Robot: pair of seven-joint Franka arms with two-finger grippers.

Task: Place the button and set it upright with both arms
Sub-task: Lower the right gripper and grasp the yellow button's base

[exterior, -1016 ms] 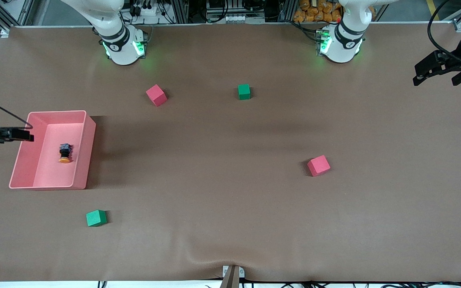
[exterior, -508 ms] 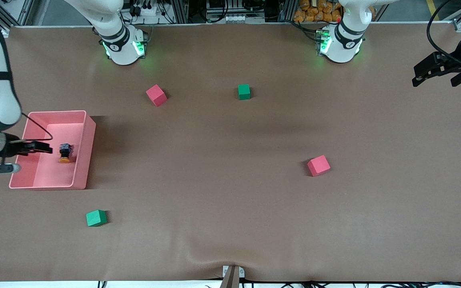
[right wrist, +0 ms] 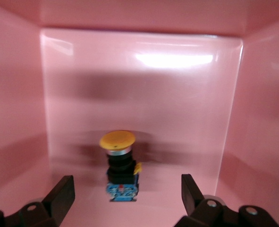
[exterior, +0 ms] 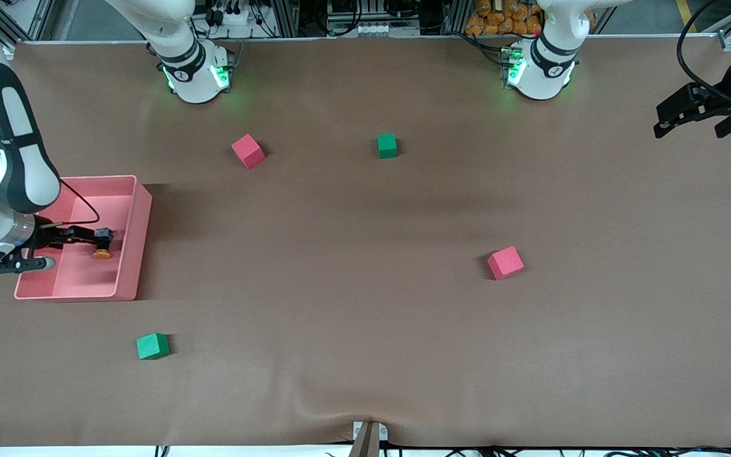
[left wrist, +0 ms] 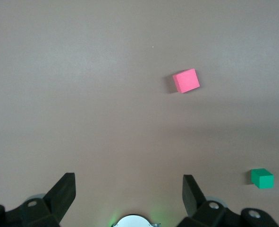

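Observation:
The fingers of my right gripper stop above the button's black body (right wrist: 121, 168), so it is too early to close on the button, and a move lower comes first.
The button (exterior: 103, 245) lies on its side in the pink bin (exterior: 144, 216), its orange cap toward the front camera. My right gripper (exterior: 89, 238) is down inside the bin, open, with its tips still above the button. In the right wrist view the button (right wrist: 119, 163) lies just ahead of the open gripper (right wrist: 127, 194), between the lines of the two fingers, not gripped. My left gripper (exterior: 662, 124) is open and empty and waits above the table's edge at the left arm's end; it also shows in the left wrist view (left wrist: 128, 189).
The bin's walls (right wrist: 139, 71) close in around the right gripper. Loose cubes lie on the brown table: a pink cube (exterior: 248, 151) and a green cube (exterior: 387, 145) near the bases, a pink cube (exterior: 505, 263) mid-table, a green cube (exterior: 152, 346) nearer the front camera than the bin.
My right arm has swung in over the bin and its open gripper has moved down toward the button. The button and the left arm have not moved.

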